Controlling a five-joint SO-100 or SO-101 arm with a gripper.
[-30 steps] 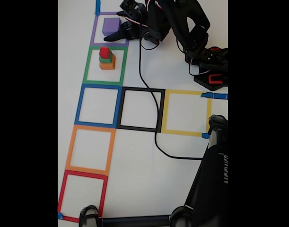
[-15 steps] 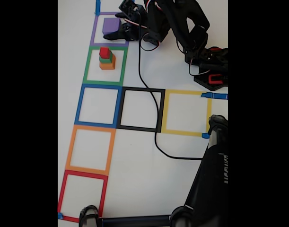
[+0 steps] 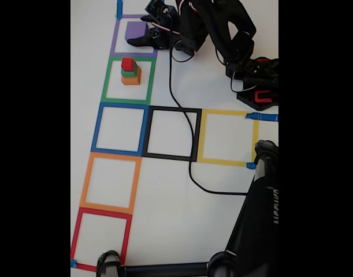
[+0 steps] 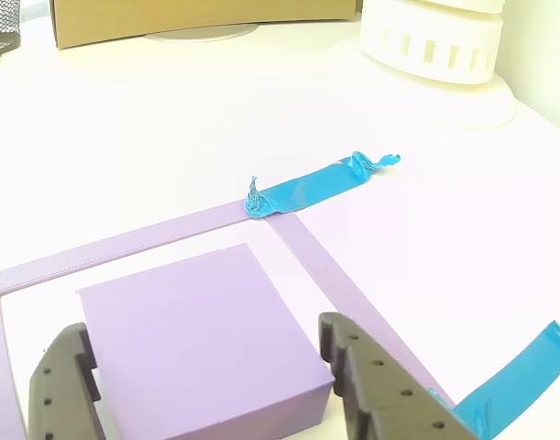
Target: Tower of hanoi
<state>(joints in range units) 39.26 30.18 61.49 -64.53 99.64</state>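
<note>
The large purple block needs to move to another square [image 3: 119,128] for the tower, so my gripper should grab the block's opposite sides next.
A purple block [image 3: 135,30] lies inside the purple taped square [image 3: 115,36] at the top of the fixed view. My gripper [image 3: 142,26] is open, with one finger on each side of the block. In the other view the purple block [image 4: 197,344] sits low between my two dark fingers [image 4: 64,390]; the gripper [image 4: 204,330] is open and small gaps show on both sides. In the green square [image 3: 128,80] just below stands a stack [image 3: 130,71]: an orange block at the bottom, green in the middle, red on top.
Blue [image 3: 119,128], black [image 3: 171,133], yellow [image 3: 228,137], orange [image 3: 109,182] and red [image 3: 101,238] taped squares lie on the white table. A black cable [image 3: 190,167] crosses it. A black stand [image 3: 257,219] fills the lower right. Blue tape [image 4: 316,186], a cardboard box [image 4: 197,16] and a white round part [image 4: 435,41] lie beyond.
The gripper has closed in slightly around the purple block. The stack in the green square has not moved.
</note>
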